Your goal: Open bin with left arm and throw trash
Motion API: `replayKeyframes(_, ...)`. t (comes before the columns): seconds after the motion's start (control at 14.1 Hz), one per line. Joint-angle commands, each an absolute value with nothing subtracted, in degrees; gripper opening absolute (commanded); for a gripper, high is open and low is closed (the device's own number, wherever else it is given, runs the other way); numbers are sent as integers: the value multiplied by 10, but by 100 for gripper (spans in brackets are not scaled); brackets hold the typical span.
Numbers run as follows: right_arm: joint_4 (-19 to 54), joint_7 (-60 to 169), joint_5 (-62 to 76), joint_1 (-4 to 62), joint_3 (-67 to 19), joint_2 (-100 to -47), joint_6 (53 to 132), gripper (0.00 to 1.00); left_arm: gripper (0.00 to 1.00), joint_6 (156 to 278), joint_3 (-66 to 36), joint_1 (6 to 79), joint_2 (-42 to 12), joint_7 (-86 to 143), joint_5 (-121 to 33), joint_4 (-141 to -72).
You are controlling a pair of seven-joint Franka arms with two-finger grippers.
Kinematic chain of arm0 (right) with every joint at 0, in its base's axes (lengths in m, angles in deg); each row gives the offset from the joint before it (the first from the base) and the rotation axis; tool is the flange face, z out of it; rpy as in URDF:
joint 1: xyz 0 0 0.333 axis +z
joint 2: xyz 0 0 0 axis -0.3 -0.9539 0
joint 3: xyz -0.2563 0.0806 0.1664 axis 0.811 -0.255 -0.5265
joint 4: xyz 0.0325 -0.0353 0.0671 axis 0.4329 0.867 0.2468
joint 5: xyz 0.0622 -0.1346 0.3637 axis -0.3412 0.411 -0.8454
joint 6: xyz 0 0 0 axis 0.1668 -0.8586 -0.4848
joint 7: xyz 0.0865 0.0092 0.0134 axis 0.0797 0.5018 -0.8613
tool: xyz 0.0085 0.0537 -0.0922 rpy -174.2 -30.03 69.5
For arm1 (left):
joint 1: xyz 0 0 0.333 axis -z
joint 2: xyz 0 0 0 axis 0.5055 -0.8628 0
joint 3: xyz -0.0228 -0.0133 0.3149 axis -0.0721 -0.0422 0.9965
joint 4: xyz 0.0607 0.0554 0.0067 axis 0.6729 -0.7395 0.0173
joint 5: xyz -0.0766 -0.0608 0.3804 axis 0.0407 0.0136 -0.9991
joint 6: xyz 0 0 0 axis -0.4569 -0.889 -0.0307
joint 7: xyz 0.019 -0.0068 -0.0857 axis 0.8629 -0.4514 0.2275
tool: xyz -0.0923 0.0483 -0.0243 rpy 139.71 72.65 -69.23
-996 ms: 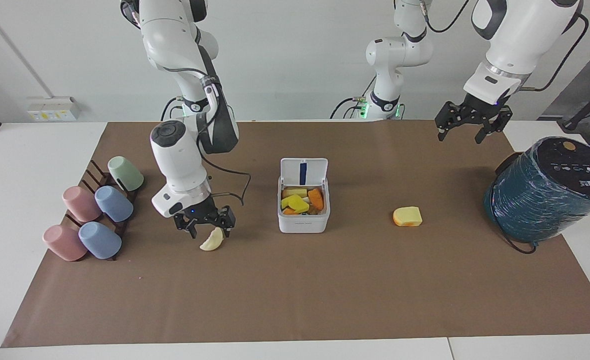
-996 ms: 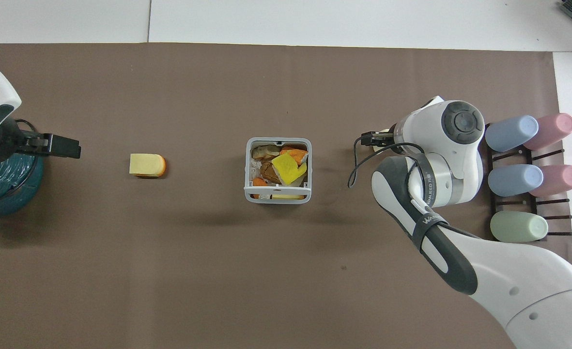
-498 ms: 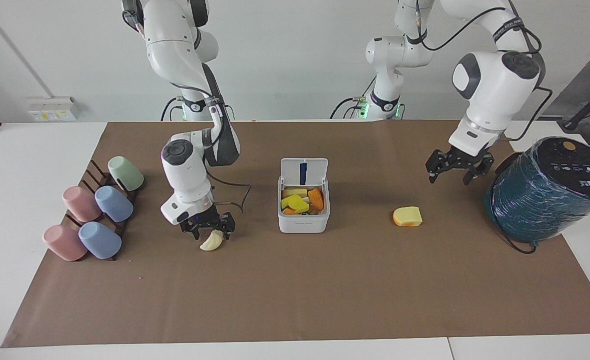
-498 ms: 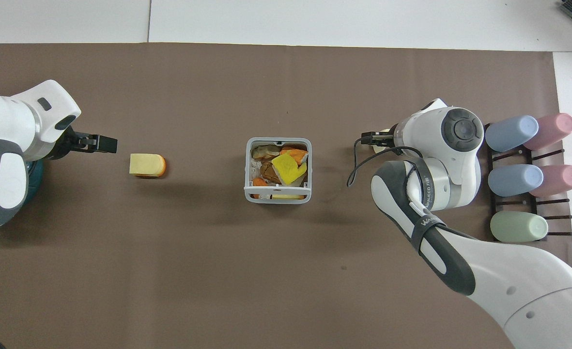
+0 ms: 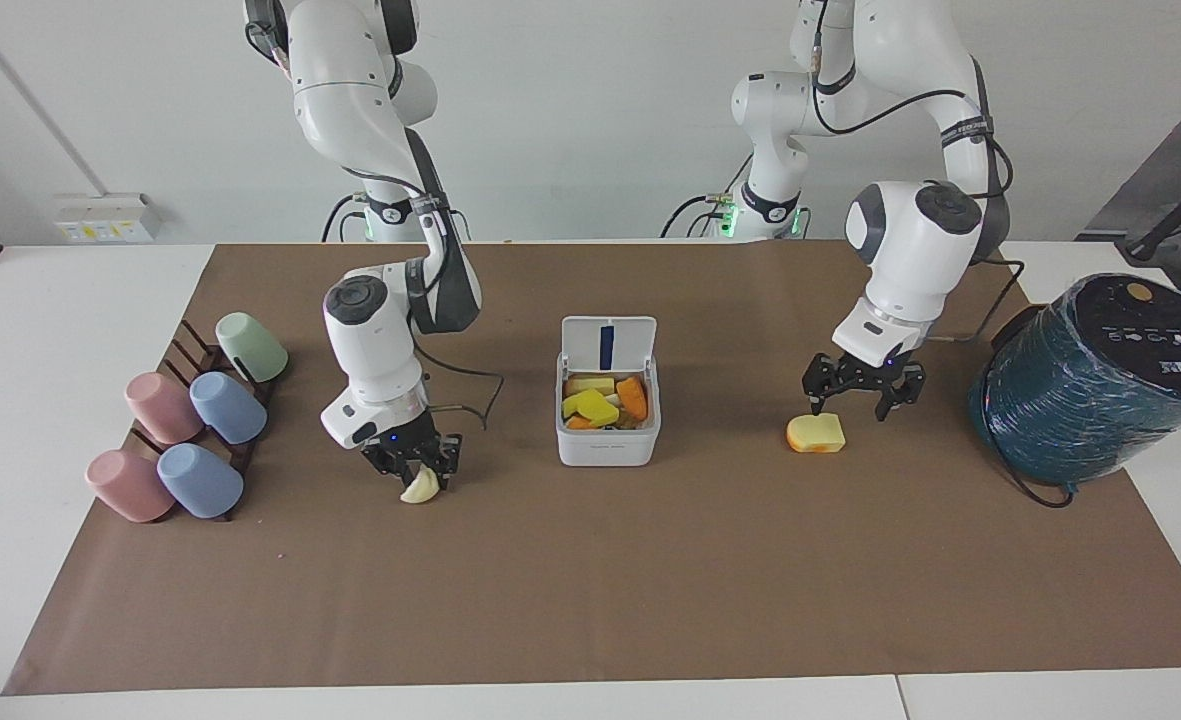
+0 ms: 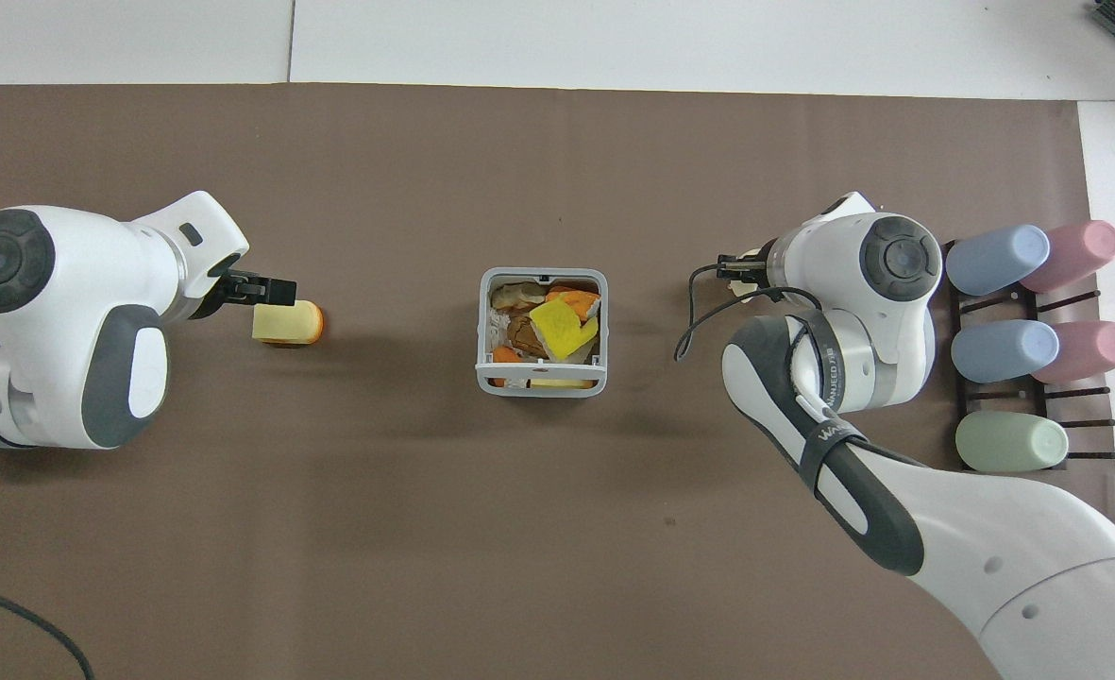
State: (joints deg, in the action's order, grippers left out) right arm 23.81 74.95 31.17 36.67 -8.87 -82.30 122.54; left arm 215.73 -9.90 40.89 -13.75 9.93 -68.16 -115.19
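The yellow-orange spongy chunk will be thrown into the white bin [image 6: 543,332], so the robot's left gripper should next grab it by its pale yellow body [image 6: 278,324].
The white bin [image 5: 608,448] stands mid-mat with its lid [image 5: 608,343] hinged up; it also shows in the overhead view [image 6: 542,387]. Inside lie the wrinkly bright yellow piece [image 5: 592,405] [image 6: 559,326] and other scraps. My right gripper [image 5: 420,476] is down at the mat, toward the right arm's end, with its fingers closed in on the cream crescent wedge [image 5: 420,490]. In the overhead view the right wrist hides most of the wedge. My left gripper [image 5: 850,405] [image 6: 272,291] is open, low over the yellow-orange spongy chunk [image 5: 816,433] [image 6: 288,322], apart from it.
Several pastel cups [image 5: 195,420] [image 6: 1001,345] lie on a dark rack at the right arm's end. A big dark teal wrapped cylinder [image 5: 1090,385] stands at the left arm's end, beside the left gripper. A brown mat [image 5: 590,600] covers the table.
My left arm swung down from beside the teal cylinder to just over the spongy chunk. My right gripper lowered onto the crescent and its fingers narrowed around it.
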Motion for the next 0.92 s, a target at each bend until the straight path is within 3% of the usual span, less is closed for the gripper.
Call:
replayKeyframes(0.0, 239, 773, 318, 367, -92, -821, 1229, 0, 100, 2191, -93, 414, -168, 100, -690, -1167)
replayKeyframes(0.21, 224, 774, 318, 368, -91, -811, 1181, 0, 100, 2222, -93, 413, -180, 100, -690, -1195)
replayKeyframes(0.36, 194, 800, 319, 373, -96, -786, 1110, 0, 100, 2248, -94, 412, -184, 100, -690, -1214)
replayKeyframes(0.43, 169, 827, 319, 381, -97, -774, 1060, 0, 94, 2242, -94, 413, -184, 101, -690, -1215)
replayKeyframes(0.5, 147, 845, 319, 392, -98, -764, 1020, 0, 68, 2238, -94, 414, -183, 101, -690, -1215)
replayKeyframes(0.64, 105, 891, 313, 412, -100, -750, 957, 0, 5, 2204, -94, 415, -182, 99, -690, -1208)
replayKeyframes(0.71, 84, 936, 310, 421, -115, -750, 934, 0, 0, 2197, -95, 415, -181, 99, -689, -1204)
replayKeyframes(0.85, 71, 1038, 226, 423, -144, -753, 945, 0, 0, 2182, -96, 416, -175, 101, -689, -1196)
